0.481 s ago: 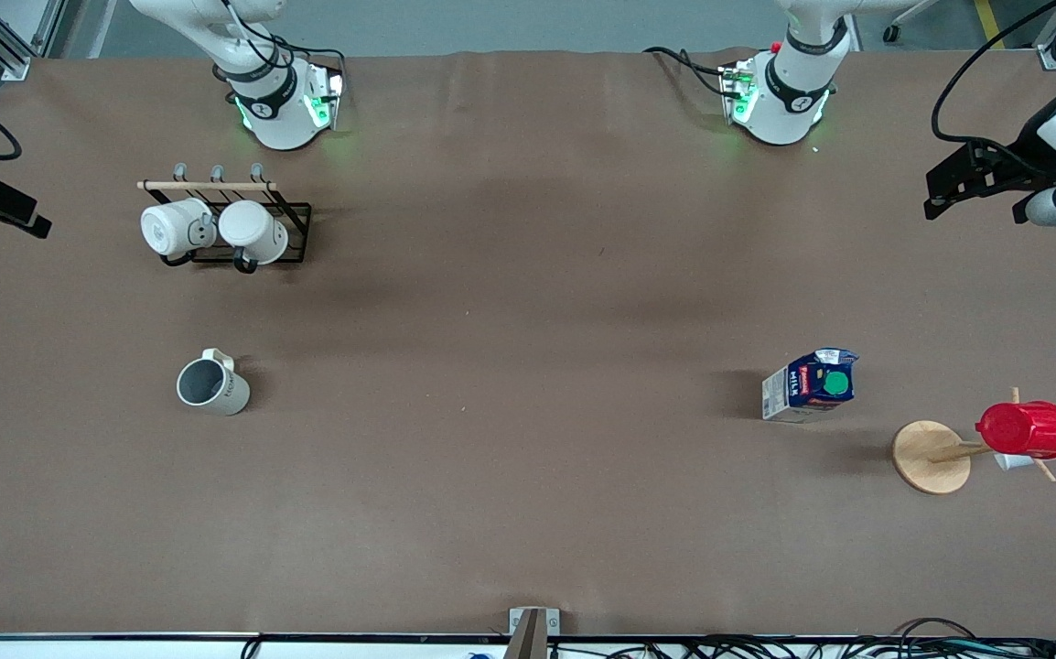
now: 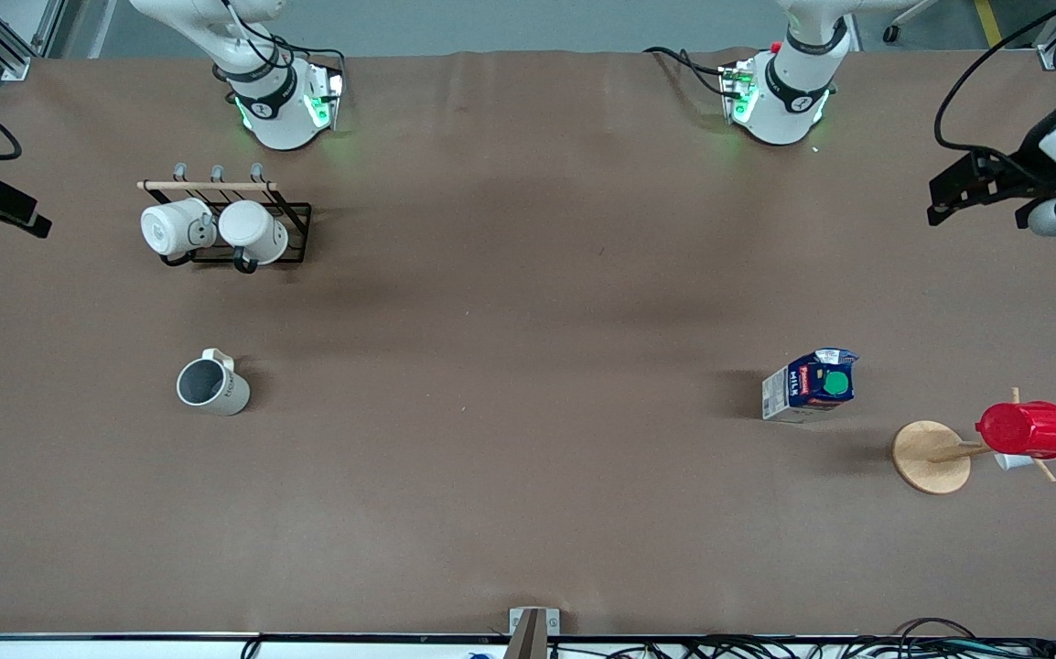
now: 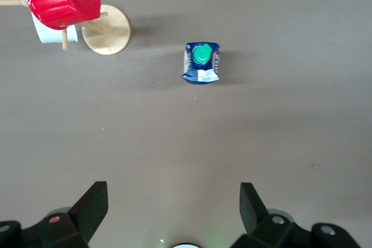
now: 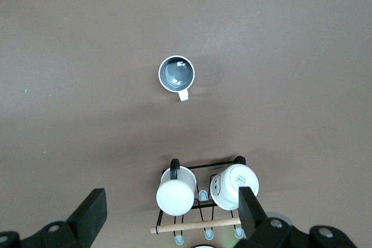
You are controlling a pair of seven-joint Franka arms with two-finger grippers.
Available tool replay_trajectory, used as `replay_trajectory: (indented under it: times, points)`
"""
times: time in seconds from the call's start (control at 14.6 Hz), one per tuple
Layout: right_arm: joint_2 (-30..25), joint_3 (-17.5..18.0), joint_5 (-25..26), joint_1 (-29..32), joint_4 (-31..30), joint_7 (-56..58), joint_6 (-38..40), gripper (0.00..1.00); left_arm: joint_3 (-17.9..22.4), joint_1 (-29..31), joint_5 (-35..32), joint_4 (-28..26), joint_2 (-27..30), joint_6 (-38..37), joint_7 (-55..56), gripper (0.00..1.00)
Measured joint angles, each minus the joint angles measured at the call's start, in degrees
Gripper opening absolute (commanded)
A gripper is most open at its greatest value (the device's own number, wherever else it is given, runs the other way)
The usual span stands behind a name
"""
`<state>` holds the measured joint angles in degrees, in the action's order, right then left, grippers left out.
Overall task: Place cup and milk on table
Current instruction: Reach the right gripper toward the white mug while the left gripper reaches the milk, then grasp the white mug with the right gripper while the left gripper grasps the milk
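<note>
Next, the left gripper grabs the milk by its blue sides to set it on the tabletop, leaving its green cap (image 2: 835, 383) (image 3: 202, 54) free.
The cup (image 2: 211, 385), cream-white with a dark grey inside, stands upright on the brown table (image 2: 528, 366) toward the right arm's end; it also shows in the right wrist view (image 4: 176, 74). The milk (image 2: 812, 384), with a blue top and green cap, stands on the table toward the left arm's end; it also shows in the left wrist view (image 3: 201, 62). My left gripper (image 2: 949, 192) is open and empty, high over the table's left-arm end, and its open fingers show in its own view (image 3: 172, 190). My right gripper (image 2: 6, 210) is open and empty, high over the right-arm end (image 4: 172, 193).
A black wire rack (image 2: 295, 233) with two plain white mugs (image 2: 217, 229) stands near the right arm's base. A wooden mug tree with a round disc base (image 2: 926, 458) holds a red cup (image 2: 1027, 430) beside the milk. Cables run along the table's front edge.
My left gripper has shifted slightly toward the left arm's end of the table. The cup, the milk and the right gripper have not moved.
</note>
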<state>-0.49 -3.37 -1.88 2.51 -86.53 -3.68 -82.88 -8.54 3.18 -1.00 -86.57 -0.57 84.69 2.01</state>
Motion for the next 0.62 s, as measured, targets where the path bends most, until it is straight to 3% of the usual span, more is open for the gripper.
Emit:
replay_trajectory:
  times: [0.34, 0.62]
  points:
    - [3.19, -0.29, 0.09, 0.01, -0.68, 0.02, -3.18, 1.0, 0.04, 2.84, -0.01, -3.52, -7.63, 10.97, -0.97, 1.0]
    - [13.0, -0.45, 0.09, 0.2, -3.78, 4.52, -15.32, 1.0, -0.68, 2.08, -0.01, -8.5, -12.66, 19.84, -0.97, 1.0]
